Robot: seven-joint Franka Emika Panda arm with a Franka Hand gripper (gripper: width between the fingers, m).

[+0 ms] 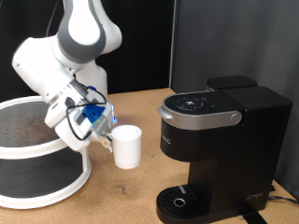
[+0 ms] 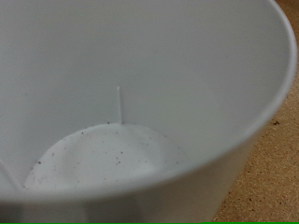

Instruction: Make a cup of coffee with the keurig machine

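Note:
My gripper should move the cup toward the round drip base before it opens, because the white cup's base (image 1: 127, 166) is beside the drip base and short of it.
The white cup (image 1: 127, 147) is upright at the middle of the exterior view, to the left of the keurig machine (image 1: 220, 140). My gripper (image 1: 106, 136) is at the cup's left side, fingers closed on its rim or handle. The cup stands apart from the machine, up and to the left of its round drip base (image 1: 177, 201). The machine's lid (image 1: 198, 108) is down. In the wrist view the cup's inside (image 2: 121, 112) fills the picture; it is empty, with dark specks on its bottom. My fingers do not show there.
A round white two-tier stand (image 1: 37, 168) with a dark top plate is at the exterior view's left, under the arm. A brown tabletop (image 1: 121, 201) lies below. A dark curtain hangs behind the machine.

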